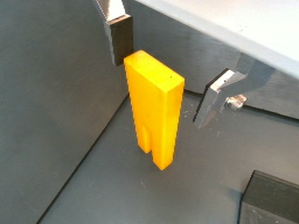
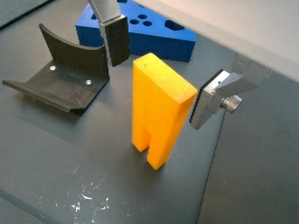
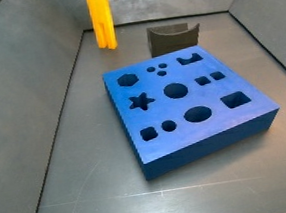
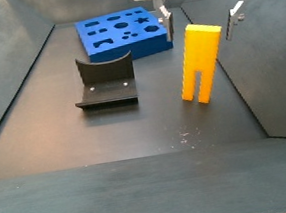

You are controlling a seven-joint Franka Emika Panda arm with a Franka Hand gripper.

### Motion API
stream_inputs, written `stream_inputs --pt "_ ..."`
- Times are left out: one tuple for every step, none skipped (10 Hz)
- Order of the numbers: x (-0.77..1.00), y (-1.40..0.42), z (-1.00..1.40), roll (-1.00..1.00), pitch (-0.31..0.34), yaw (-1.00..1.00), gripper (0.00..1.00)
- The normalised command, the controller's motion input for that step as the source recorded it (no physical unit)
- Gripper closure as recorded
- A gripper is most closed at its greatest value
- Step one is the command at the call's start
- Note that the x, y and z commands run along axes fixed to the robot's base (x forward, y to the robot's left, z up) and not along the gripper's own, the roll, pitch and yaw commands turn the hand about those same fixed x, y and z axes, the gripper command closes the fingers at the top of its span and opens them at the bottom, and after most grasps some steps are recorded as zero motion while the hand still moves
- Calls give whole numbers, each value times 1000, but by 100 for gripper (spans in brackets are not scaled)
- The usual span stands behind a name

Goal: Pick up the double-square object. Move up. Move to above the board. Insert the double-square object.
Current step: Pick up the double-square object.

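Observation:
Next, my gripper grips the object by its solid upper end to fit the double-square object's twin square pegs into the board (image 3: 185,97).
The double-square object (image 1: 155,105) is a tall yellow-orange peg standing upright on the dark floor; it shows in both side views (image 3: 101,32) (image 4: 200,64) and in a wrist view (image 2: 162,109). My gripper (image 1: 163,79) is open just above its top end, with one silver finger (image 2: 117,44) on each side and a gap to the peg on both sides. In a side view the gripper (image 4: 201,19) hangs over the peg. The blue board (image 3: 185,97) with shaped holes lies apart from the peg, also seen in a wrist view (image 2: 140,31).
The dark fixture (image 2: 65,74) stands on the floor off to one side of the peg, seen in both side views (image 3: 172,38) (image 4: 104,81). Grey walls enclose the floor, one close behind the peg (image 1: 233,61).

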Motion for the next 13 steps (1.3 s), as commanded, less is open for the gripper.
stream_inputs --pt "0 0 -189 44 0 0 0" --pt "-94 0 -574 30 -40 0 0" --pt "-51 0 -431 14 -7 0 0" --pt "0 31 0 -44 0 0 0" --pt "0 0 0 4 0 0 0" --pt "0 0 0 0 0 0 100" --pt "0 0 0 0 0 0 100" --pt "0 0 0 0 0 0 100" --pt "0 0 0 0 0 0 100" --pt "0 0 0 0 0 0 100" --pt "0 0 0 0 0 0 100" --pt "0 0 0 0 0 0 100" --pt "0 0 0 0 0 0 100"
